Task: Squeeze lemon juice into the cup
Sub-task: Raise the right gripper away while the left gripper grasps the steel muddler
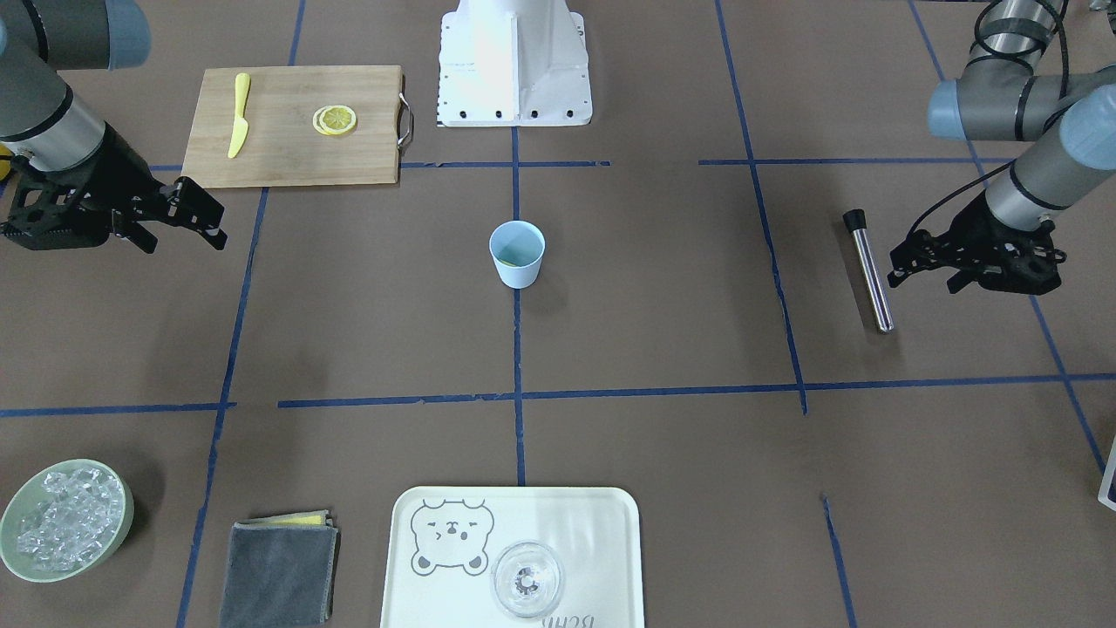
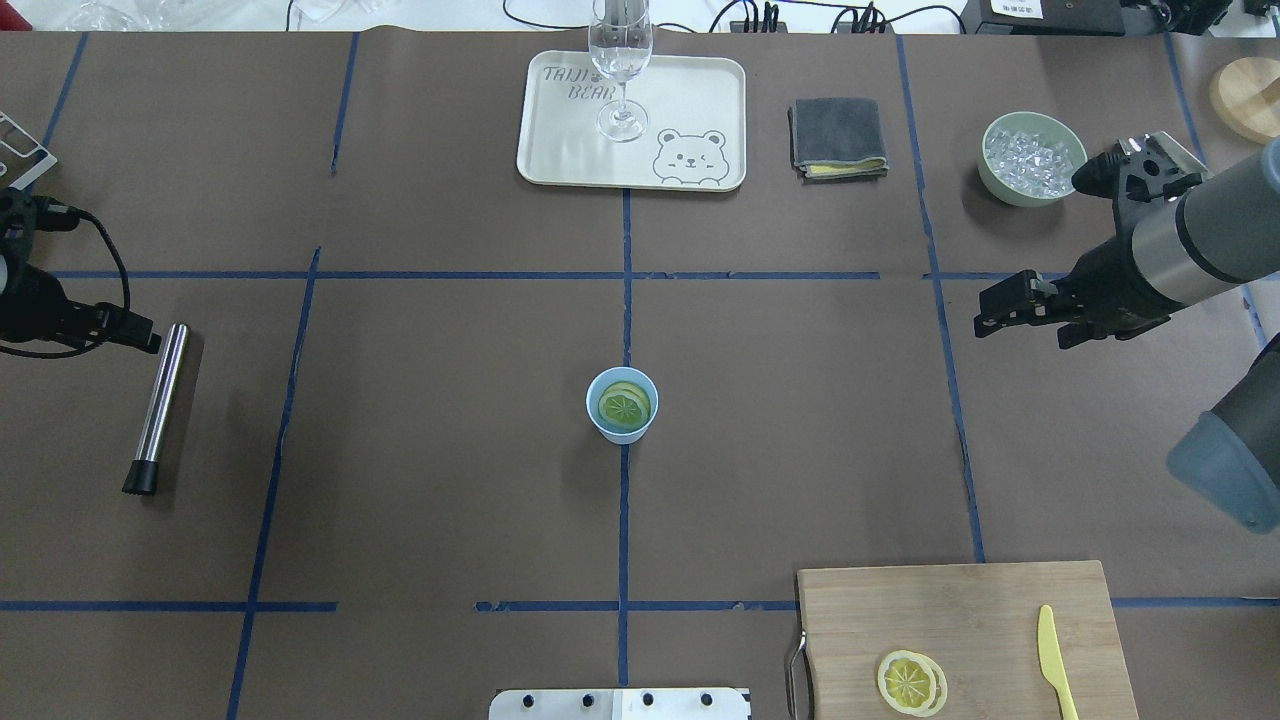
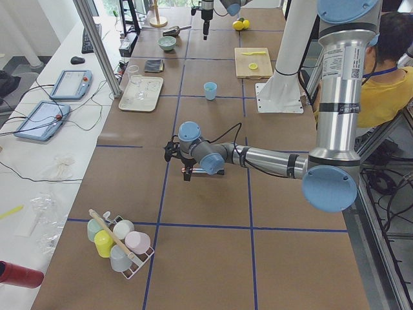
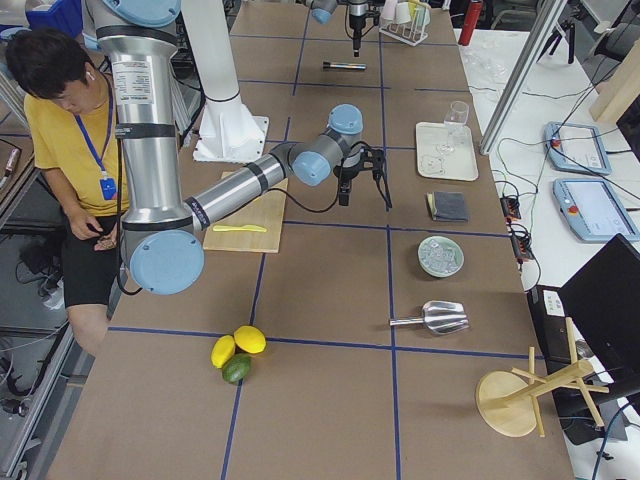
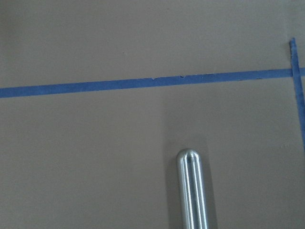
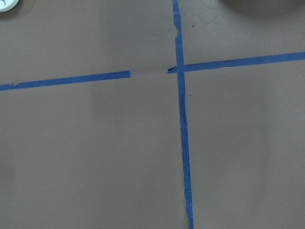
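My left gripper grabs the rod by its steel body next, since this leaves the metal rod's black end free to press the lemon.
The light-blue cup stands upright at the table's middle and also shows in the front view. A lemon slice lies inside it, cut face up. Lemon slices lie stacked on the wooden cutting board. My right gripper hangs open and empty over bare table, well to the right of the cup. My left gripper hangs open and empty at the far left, beside the top end of a steel rod. Neither wrist view shows fingers.
A yellow plastic knife lies on the board. A cream tray with a clear glass, a grey cloth and a green bowl of ice stand along the far edge. The robot base stands at the near middle.
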Motion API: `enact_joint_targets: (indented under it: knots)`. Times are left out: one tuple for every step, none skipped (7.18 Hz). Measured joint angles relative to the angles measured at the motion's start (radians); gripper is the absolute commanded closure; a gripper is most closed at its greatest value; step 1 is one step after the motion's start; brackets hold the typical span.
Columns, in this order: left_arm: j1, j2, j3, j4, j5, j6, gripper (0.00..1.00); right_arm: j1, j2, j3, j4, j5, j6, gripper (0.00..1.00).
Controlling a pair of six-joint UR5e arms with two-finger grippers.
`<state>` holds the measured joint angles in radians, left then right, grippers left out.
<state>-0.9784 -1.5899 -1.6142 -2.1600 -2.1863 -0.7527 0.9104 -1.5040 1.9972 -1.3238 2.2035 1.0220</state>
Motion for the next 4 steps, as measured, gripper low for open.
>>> enact_joint_targets:
  knots:
    - [0.028,-0.017,0.025,0.003,0.019,-0.007,0.06,0.0,-0.001,0.002,0.0,0.001,-0.001,0.0]
    - [0.059,-0.031,0.048,0.004,0.027,-0.01,0.09,0.001,-0.002,0.004,0.0,0.003,-0.001,0.0]
    - [0.082,-0.041,0.062,0.007,0.03,-0.011,0.39,0.001,-0.002,0.005,0.0,0.003,0.0,0.0]
    - [0.093,-0.047,0.067,0.014,0.031,-0.011,0.99,0.001,-0.002,0.006,0.0,0.004,0.002,0.0]
